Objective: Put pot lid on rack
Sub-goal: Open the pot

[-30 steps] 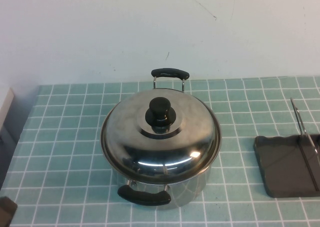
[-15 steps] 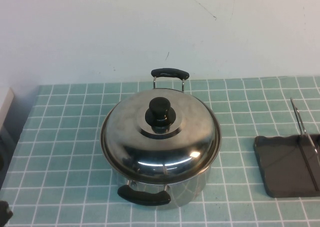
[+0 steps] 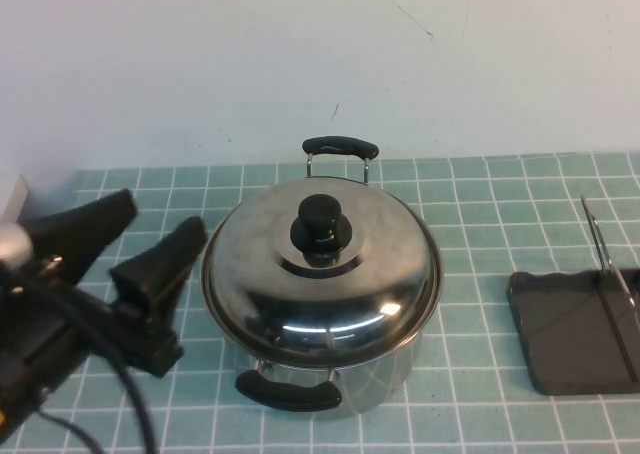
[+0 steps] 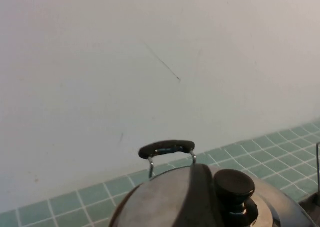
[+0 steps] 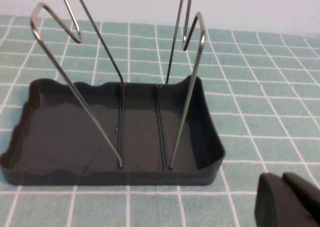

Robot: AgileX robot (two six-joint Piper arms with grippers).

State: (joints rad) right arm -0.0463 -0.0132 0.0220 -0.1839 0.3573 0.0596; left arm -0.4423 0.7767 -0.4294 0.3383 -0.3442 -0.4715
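The left gripper grabs the pot lid (image 3: pixel 345 289) by its narrow black knob (image 3: pixel 321 218) next, since the steel dome spreads far wider than my open fingers.
The shiny domed pot lid (image 3: pixel 345 289) with its black knob (image 3: pixel 320 230) sits on the steel pot in the middle of the tiled table; it also shows in the left wrist view (image 4: pixel 165 199). My left gripper (image 3: pixel 160 217) is open and empty, raised just left of the pot with its fingers pointing toward the lid. The dark grey rack (image 3: pixel 570 334) with upright wire bars lies at the right edge. In the right wrist view the rack (image 5: pixel 65 132) is close ahead, and my right gripper (image 5: pixel 287 199) is shut and empty beside it, low over the tiles.
The steel pot (image 3: pixel 385 379) has black handles at the far side (image 3: pixel 340 146) and the near side (image 3: pixel 288 392). A white wall stands behind the table. The left arm's cable (image 3: pixel 130 384) hangs at the lower left.
My left arm has swung up into the high view from the lower left corner and now stands beside the pot. The lid, pot and rack have not moved.
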